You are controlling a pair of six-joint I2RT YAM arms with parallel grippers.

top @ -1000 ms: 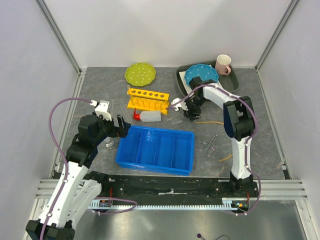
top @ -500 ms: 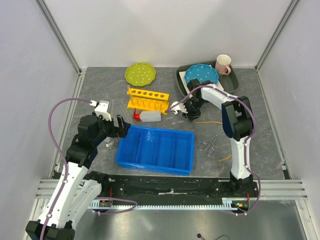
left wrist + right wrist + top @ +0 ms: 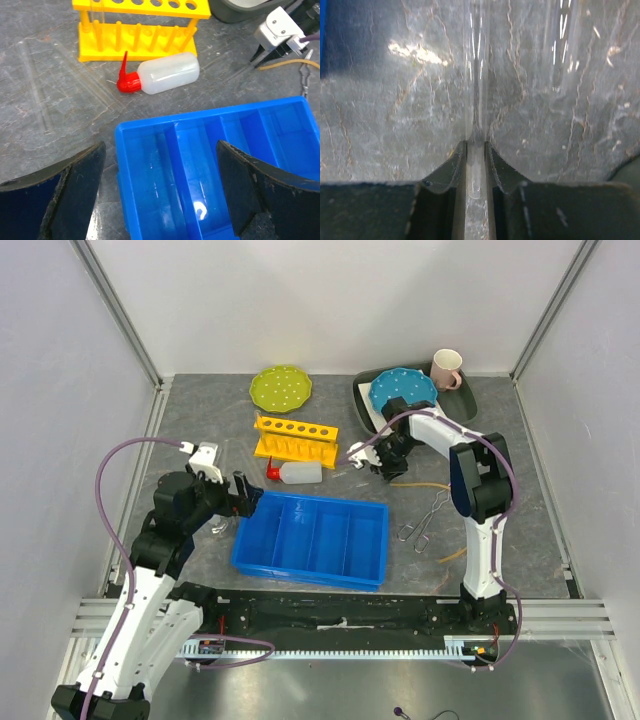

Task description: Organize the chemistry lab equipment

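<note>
The left gripper grabs the clear glass tube by its exposed end next, which leaves the tube's other end free for the right gripper to take hold of again from a new angle.
The yellow test-tube rack (image 3: 296,437) stands at mid-table, also in the left wrist view (image 3: 141,25). The white squeeze bottle (image 3: 298,473) with red cap (image 3: 127,82) lies in front of it. My right gripper (image 3: 372,462) is low on the table right of the bottle, shut on a clear glass tube (image 3: 475,75) that runs forward from between its fingers (image 3: 476,150). A second clear tube (image 3: 560,45) lies beside it. Metal tongs (image 3: 425,520) and the tan rubber tube (image 3: 420,483) lie right of the tray. My left gripper (image 3: 160,190) is open and empty over the tray's left end.
The blue divided tray (image 3: 310,538) sits at front centre, its rim (image 3: 210,112) below my left fingers. A dotted green plate (image 3: 280,388), a dotted blue plate (image 3: 402,388) and a pink-handled mug (image 3: 447,368) stand at the back. More clear tubes (image 3: 35,90) lie left of the rack.
My right gripper has shifted slightly near the bottle's right end. The left arm has not moved.
</note>
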